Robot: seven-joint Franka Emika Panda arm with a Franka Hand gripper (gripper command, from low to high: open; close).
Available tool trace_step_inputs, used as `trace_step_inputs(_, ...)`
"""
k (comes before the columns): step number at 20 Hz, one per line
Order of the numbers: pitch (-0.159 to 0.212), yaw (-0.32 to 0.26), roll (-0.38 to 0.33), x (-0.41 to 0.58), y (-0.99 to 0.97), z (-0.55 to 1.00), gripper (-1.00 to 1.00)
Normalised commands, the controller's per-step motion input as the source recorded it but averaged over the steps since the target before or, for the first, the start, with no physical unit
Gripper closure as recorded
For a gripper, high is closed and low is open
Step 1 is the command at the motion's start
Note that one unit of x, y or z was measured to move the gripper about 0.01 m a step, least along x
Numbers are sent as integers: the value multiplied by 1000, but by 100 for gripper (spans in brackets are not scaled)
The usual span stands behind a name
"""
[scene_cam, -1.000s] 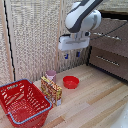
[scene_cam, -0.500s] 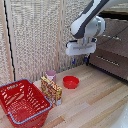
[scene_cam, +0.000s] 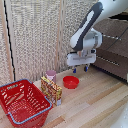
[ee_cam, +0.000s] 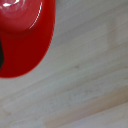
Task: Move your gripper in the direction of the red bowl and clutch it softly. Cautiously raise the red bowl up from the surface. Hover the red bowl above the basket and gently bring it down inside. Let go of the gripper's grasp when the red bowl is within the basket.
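Next, my gripper grabs the red bowl by its rim, to lift the bowl and lower it into the basket (scene_cam: 22, 102).
The red bowl (scene_cam: 71, 82) sits upright on the wooden table, near the middle of the exterior view. My gripper (scene_cam: 80, 69) hangs above it and a little toward the exterior view's right, its blue-tipped fingers apart and empty. The wrist view shows the red bowl (ee_cam: 22, 40) close up at the picture's edge, over bare wood; only a dark sliver of a finger shows there. The red basket (scene_cam: 22, 102) with its pale rim stands at the exterior view's lower left, empty.
A pinkish cup (scene_cam: 50, 75) stands just beside the bowl on the exterior view's left. A yellow-brown box (scene_cam: 51, 90) stands between the bowl and the basket. A slatted wall runs behind; a dark cabinet (scene_cam: 112, 52) is at the right.
The gripper has moved toward the exterior view's right and come down closer to the bowl. The bowl, basket, cup and box have not moved.
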Motion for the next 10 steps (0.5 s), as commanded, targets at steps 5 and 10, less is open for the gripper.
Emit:
trace_step_inputs(5,-12,-19,15,0,-82,-459,-100)
trace_step_inputs(10,-17,-12,5,0,-9,-346,100)
